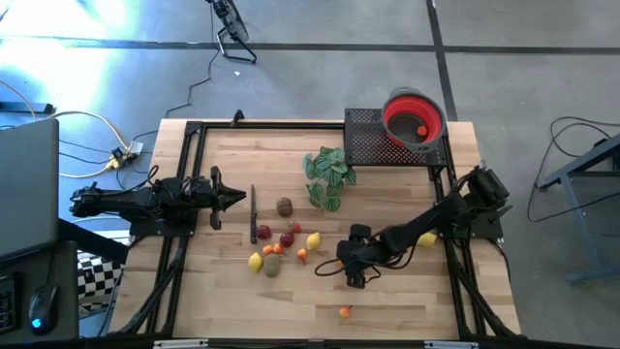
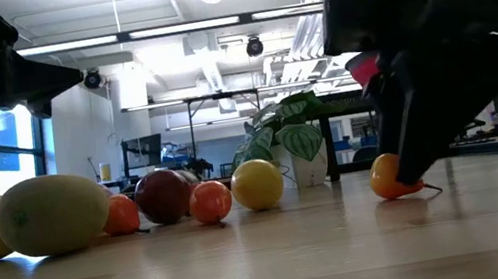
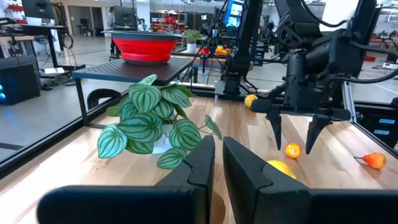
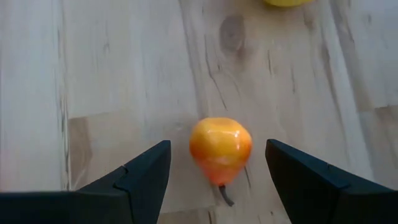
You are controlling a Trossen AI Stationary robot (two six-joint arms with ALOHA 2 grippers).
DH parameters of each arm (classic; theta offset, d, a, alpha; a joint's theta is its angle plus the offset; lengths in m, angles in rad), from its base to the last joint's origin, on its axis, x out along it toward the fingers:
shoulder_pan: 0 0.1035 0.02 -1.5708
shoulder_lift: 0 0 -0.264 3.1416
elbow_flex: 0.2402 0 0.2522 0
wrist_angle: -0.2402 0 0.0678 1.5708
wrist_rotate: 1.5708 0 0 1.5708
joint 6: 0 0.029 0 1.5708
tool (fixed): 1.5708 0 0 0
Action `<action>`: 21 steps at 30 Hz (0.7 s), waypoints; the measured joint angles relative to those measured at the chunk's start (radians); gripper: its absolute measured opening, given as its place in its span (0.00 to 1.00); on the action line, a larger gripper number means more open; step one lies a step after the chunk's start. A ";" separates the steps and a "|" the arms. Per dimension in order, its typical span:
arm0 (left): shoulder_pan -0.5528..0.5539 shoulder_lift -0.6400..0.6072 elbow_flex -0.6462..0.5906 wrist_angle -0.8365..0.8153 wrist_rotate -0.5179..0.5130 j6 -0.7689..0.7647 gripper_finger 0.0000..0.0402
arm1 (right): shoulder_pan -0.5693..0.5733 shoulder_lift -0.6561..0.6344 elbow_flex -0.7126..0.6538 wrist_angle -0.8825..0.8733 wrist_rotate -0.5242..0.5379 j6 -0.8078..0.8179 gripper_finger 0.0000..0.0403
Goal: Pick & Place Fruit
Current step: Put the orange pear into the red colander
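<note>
My right gripper closes on the fruit now, since its fingers stand beside the orange fruit point(image 4: 220, 149), low over the wood.
My right gripper point(image 1: 347, 259) stands open over the table's middle, slanting down. Its two fingers are on either side of a small orange fruit point(image 4: 220, 149) that rests on the wood, with a clear gap on each side. A cluster of fruit point(image 1: 276, 244), yellow lemons plus red, orange and brown-green pieces, lies just left of it. One lemon point(image 1: 427, 238) lies under the right arm and an orange piece point(image 1: 345, 311) sits near the front edge. My left gripper point(image 1: 231, 199) waits shut and level at the table's left side.
A red bowl point(image 1: 415, 118) holding one fruit sits on a black mesh stand point(image 1: 368, 138) at the far right. A green leafy plant sprig point(image 1: 327, 176) stands in front of the stand. A dark knife point(image 1: 253, 213) lies left of the fruit cluster. Bare wood shows toward the near edge.
</note>
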 joint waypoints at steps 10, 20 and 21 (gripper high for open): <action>0.000 0.000 0.000 -0.003 0.001 0.000 0.08 | 0.000 0.000 0.000 0.005 0.007 0.000 0.57; 0.000 0.000 0.000 -0.006 0.000 0.000 0.08 | 0.000 0.000 0.000 0.005 0.004 0.000 0.44; 0.000 0.000 0.000 -0.006 0.000 0.000 0.08 | 0.000 0.000 0.000 0.005 0.004 0.000 0.43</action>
